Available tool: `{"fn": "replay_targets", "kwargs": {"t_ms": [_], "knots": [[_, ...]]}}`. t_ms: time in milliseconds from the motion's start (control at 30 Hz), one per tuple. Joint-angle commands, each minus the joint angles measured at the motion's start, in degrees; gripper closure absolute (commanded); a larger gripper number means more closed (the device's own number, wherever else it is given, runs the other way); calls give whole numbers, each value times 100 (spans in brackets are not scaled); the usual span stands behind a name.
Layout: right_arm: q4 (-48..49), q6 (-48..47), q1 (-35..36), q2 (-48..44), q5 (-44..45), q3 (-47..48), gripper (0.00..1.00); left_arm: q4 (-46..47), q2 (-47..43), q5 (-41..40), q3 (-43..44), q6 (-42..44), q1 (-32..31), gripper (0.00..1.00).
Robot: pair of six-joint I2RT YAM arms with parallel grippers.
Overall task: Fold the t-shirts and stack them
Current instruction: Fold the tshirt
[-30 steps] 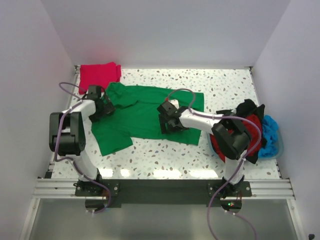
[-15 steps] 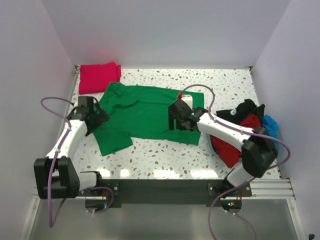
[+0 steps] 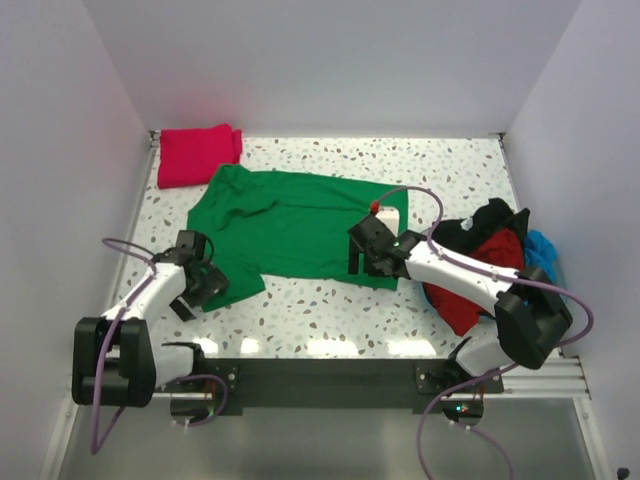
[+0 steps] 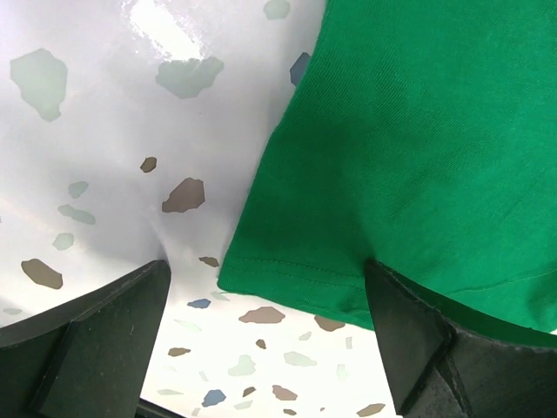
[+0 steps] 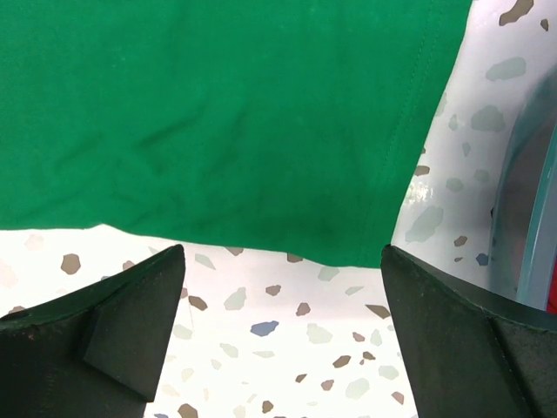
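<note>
The green shirt's near corner (image 3: 207,306) is between the open fingers of my left gripper, close to the table, so my left gripper should close on the shirt's corner.
A bright green t-shirt (image 3: 290,225) lies spread flat on the speckled table. A folded pinkish crimson shirt (image 3: 198,153) lies at the far left corner. My left gripper (image 3: 203,287) is open and empty over the green shirt's near left corner (image 4: 287,270). My right gripper (image 3: 368,262) is open and empty over the shirt's near right hem (image 5: 348,248). A heap of dark red (image 3: 470,280) and black shirts (image 3: 497,217), with blue cloth (image 3: 541,262), sits at the right.
White walls close the table on the left, back and right. A light-blue round basket rim (image 5: 522,218) shows at the right of the right wrist view, beside the heap. The dark rail with both arm bases runs along the near edge (image 3: 320,375).
The left gripper has moved toward the near edge, from over the green shirt's left side to its near hem, and the right gripper has moved right. The left arm swung down to the near left corner. The shirt lies as it did before.
</note>
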Motion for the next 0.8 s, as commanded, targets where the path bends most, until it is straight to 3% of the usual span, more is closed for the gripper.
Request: {"fn": "replay_targets", "kwargs": {"t_ms": [0, 167, 233, 267, 433, 467, 500, 700, 767], "knots": [[187, 274, -11, -242, 25, -77, 1, 12, -89, -68, -239, -298, -24, 2], [91, 467, -11, -338, 95, -209, 1, -15, -318, -121, -239, -412, -24, 17], [143, 529, -11, -531, 104, -323, 1, 73, -301, -43, -273, -395, -24, 32], [160, 546, -11, -619, 52, -384, 1, 126, -301, 1, -317, -369, -24, 45], [222, 591, -11, -1129, -106, -876, 1, 381, -187, 81, -432, -272, -24, 82], [248, 590, -2, -1164, -168, -938, 1, 407, -160, 81, -423, -254, -24, 95], [283, 599, -2, -1191, -264, -1043, 1, 460, -151, 98, -423, -245, -24, 100], [828, 599, 51, -797, -309, -1281, 3, 504, -291, 116, -406, -158, -24, 100], [916, 687, 42, -699, 94, -1281, 5, 495, -397, 90, -414, -157, -24, 100]]}}
